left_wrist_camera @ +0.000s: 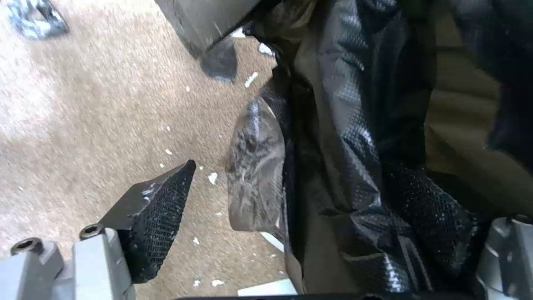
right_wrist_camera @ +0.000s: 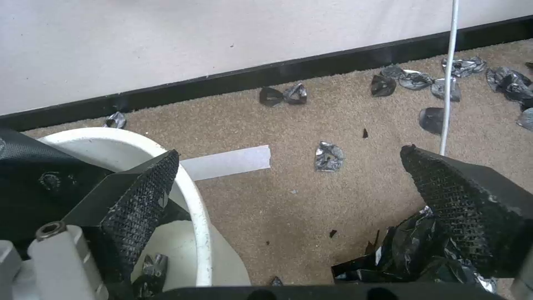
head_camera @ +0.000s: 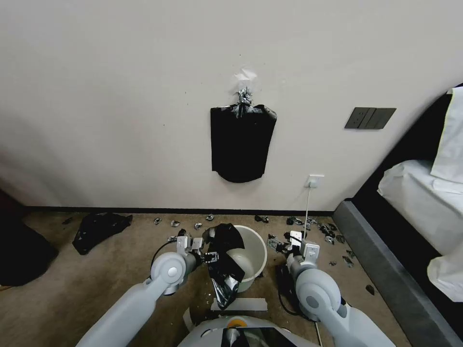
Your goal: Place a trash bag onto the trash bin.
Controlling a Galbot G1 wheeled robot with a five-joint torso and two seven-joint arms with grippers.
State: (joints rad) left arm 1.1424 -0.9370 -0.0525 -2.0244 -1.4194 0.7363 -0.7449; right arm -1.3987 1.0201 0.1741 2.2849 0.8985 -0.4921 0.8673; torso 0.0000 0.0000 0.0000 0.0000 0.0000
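Note:
The trash bag hangs slack as crumpled film [head_camera: 227, 267] over the bin's rim, so the left gripper needs to grab the bag next by its loose outer edge [head_camera: 211, 261].
The cream-white trash bin [head_camera: 251, 255] stands on the carpet just ahead of my base. A glossy black trash bag [head_camera: 224, 262] hangs crumpled over the bin's left rim and trails down its outside to the floor. My left gripper [head_camera: 208, 256] is at that rim, open, with the film of the trash bag [left_wrist_camera: 355, 137] lying between its fingers and draped over one of them. The other of its fingers [left_wrist_camera: 161, 216] is bare above the carpet. My right gripper [head_camera: 276, 244] is open at the bin's right side, one of its fingers [right_wrist_camera: 139, 200] over the bin rim [right_wrist_camera: 191, 187].
A flat black bundle [head_camera: 242, 142] hangs on the wall above the bin. A black plastic heap [head_camera: 99, 229] lies at the left, and small scraps [right_wrist_camera: 329, 156] litter the carpet by the baseboard. A white cable [right_wrist_camera: 449, 75] drops from a socket. A bed [head_camera: 419, 202] bounds the right.

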